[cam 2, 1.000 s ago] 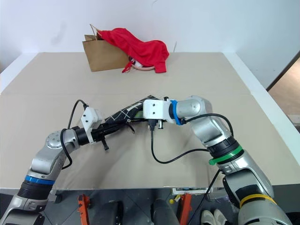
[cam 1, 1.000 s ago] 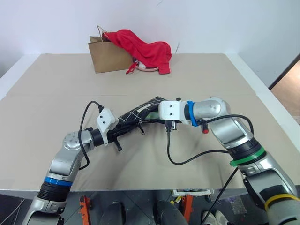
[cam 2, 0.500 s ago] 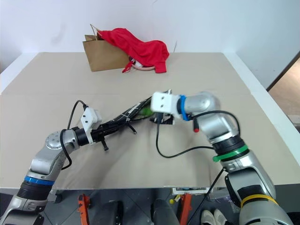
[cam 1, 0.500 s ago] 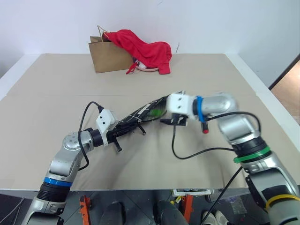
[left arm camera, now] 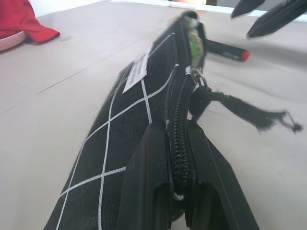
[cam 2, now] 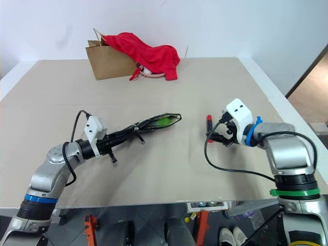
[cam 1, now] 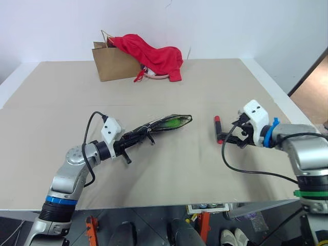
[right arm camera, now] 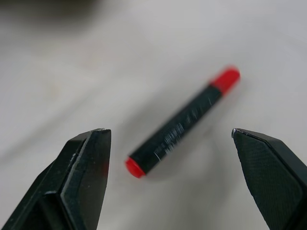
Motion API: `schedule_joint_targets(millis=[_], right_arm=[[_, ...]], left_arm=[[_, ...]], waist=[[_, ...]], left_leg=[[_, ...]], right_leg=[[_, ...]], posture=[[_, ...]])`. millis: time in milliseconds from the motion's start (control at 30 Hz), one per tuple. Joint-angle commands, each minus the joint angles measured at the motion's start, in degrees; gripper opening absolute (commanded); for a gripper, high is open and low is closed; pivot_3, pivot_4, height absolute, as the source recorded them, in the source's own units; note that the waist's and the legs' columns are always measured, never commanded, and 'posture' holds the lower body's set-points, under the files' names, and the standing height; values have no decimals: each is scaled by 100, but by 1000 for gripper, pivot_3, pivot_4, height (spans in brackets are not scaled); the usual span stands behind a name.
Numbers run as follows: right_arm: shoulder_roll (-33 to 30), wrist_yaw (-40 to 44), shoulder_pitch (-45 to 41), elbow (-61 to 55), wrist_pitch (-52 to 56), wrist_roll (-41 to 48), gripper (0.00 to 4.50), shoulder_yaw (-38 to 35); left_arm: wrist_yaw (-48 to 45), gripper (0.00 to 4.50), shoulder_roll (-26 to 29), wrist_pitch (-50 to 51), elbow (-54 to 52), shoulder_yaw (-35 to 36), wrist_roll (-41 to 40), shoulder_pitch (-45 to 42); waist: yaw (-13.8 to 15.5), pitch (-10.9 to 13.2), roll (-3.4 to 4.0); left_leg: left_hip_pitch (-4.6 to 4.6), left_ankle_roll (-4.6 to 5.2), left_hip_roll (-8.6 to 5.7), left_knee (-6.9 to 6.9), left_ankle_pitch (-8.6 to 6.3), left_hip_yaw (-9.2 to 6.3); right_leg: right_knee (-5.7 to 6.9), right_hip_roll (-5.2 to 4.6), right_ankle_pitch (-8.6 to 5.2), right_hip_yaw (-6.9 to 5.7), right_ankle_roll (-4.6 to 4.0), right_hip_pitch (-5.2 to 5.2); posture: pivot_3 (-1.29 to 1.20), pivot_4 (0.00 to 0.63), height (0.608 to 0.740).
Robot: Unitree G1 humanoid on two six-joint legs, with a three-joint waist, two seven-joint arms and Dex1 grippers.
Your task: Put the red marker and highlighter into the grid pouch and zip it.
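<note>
My right gripper's fingers are above the black marker's body [cam 1: 218, 129] and would miss it if they closed now, so my right gripper needs to lower before closing.
The grid pouch [cam 1: 154, 126] stretches from my left gripper [cam 1: 128, 144] toward the table's middle. The left gripper is shut on its near zipper edge [left arm camera: 178, 143]. The pouch's far mouth gapes, and the lime highlighter [cam 1: 175, 122] shows inside it. The zipper pull cord [left arm camera: 240, 108] hangs loose at the side. The red marker [cam 1: 218, 129], black with a red cap, lies on the table to the right of the pouch. My right gripper [cam 1: 233, 138] hovers just right of the marker, open; in the right wrist view the marker [right arm camera: 184, 120] lies between its fingers [right arm camera: 81, 167], untouched.
A brown paper bag [cam 1: 111, 65] stands at the back of the table with a red cloth [cam 1: 154, 54] draped over it and a pale round object [cam 1: 156, 75] beneath. The table's right edge [cam 1: 279, 97] runs close behind the right arm. Black cables loop from both wrists.
My right gripper has pulled away from the pouch's mouth, swung right and rolled over, and now stands open by the marker. The highlighter stays in the pouch. The left gripper kept still.
</note>
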Motion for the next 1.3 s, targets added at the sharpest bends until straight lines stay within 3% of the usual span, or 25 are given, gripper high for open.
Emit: schedule_joint_targets(millis=[33,267,333,367,400,600,700,933,1100,1200,1300], right_arm=[[334,-581,-37,90,171,-133,4352,52],[867,-1161,-204,1068,-3,-256,4352,76],[956,-1446,-264,1467,-171,-349,3832,-32],[995,-1554,-286,1616,-239,-327,3360,-155],[1030,-1588,-308,1712,-287,-257,3277,-268],[992,-1383,-259,1579,-399,-4,1185,-422],[999,-1154,-250,1233,-599,207,606,-487],[439,-274,-503,78,-1806,528,603,-695],[-541,1270,-189,-1353,-1973,1141,603,-474],[-999,1582,24,-1522,-2338,814,603,-133],[-1041,1492,-24,-1244,-2697,416,603,240]], left_arm=[[-5,0,-3,12,-123,68,-86,-189],[-39,0,14,-9,-104,53,-45,-199],[-37,0,37,-20,-119,64,-27,-180],[-33,0,48,-22,-139,75,-24,-163],[-29,0,55,-23,-151,81,-21,-152],[-44,0,92,-21,-195,95,-24,-119],[-56,0,93,-25,-183,83,-31,-126],[-102,0,64,-28,-142,32,-29,-178],[-125,0,43,-36,-119,20,-20,-183],[-120,0,18,-42,-115,9,-13,-187],[-103,0,-11,-50,-114,-2,-8,-188]], waist=[[4,0,0],[-3,-12,-20],[3,-13,-22],[3,-15,-25],[3,-16,-27],[22,-16,-30],[21,-16,-30],[14,-4,-7],[33,1,2],[38,1,1],[28,2,1]], left_leg=[[-2,0,-1,0,1,2],[-2,-1,-6,2,-1,19],[3,-1,-6,5,0,18],[4,-1,-6,5,0,18],[11,0,-6,7,0,19],[72,1,-10,8,1,24],[62,1,-12,3,0,35],[-12,6,-10,-8,-7,34],[-42,6,-11,-15,-9,24],[-45,7,-8,-11,-16,11],[-46,6,-11,-3,-15,17]], right_leg=[[0,0,1,3,1,-1],[-8,-4,5,32,23,2],[-7,-4,9,31,24,7],[-7,-4,9,30,24,8],[-7,-3,11,32,23,13],[-30,-12,-2,37,2,80],[-56,-19,3,46,14,80],[-75,-14,24,46,52,16],[-76,-14,21,36,49,-11],[-81,-15,12,16,41,-3],[-81,-21,14,19,45,-4]], posture=[[0,150,740],[0,150,740],[0,150,740],[0,150,740],[0,150,740],[0,150,740],[0,150,740],[0,150,740],[0,150,740],[0,150,740],[0,150,740]])
